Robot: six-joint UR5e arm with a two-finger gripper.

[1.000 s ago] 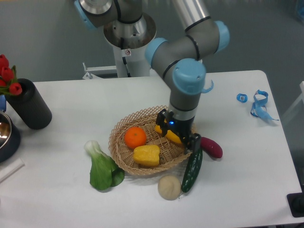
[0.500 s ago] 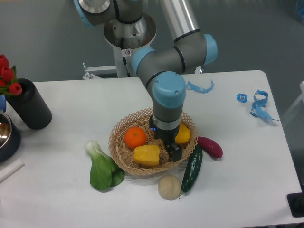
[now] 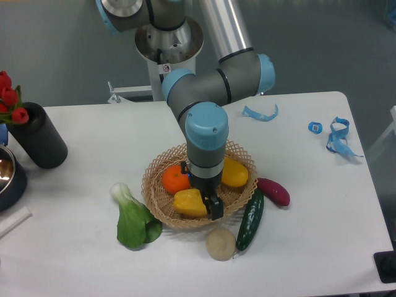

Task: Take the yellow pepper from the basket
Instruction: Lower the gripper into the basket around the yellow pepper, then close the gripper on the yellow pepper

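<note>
My gripper grabs the yellow pepper's blocky body (image 3: 190, 203) next, to pick the yellow pepper out of the wicker basket (image 3: 153, 193).
The yellow pepper (image 3: 187, 203) lies at the front of the wicker basket (image 3: 153, 193), blocky and glossy. My gripper (image 3: 200, 189) points down right over the pepper's back right part, low inside the basket. It is open: one dark finger (image 3: 215, 208) stands at the pepper's right side, and the other is mostly hidden behind the wrist near the orange. Nothing is held. The round orange (image 3: 172, 179) lies left of the wrist, partly hidden. A smooth oval yellow fruit (image 3: 234, 173) lies on the right side of the basket.
A cucumber (image 3: 249, 220), a purple vegetable (image 3: 275, 191), a beige round vegetable (image 3: 220, 243) and a bok choy (image 3: 133, 220) lie around the basket. A black vase (image 3: 38, 136) with red tulips and a metal bowl (image 3: 6, 176) stand at the left. Blue straps (image 3: 337, 137) lie at the right.
My gripper has moved left across the basket, from the oval yellow fruit at the right rim to over the yellow pepper. The oval fruit is still partly hidden behind the wrist.
</note>
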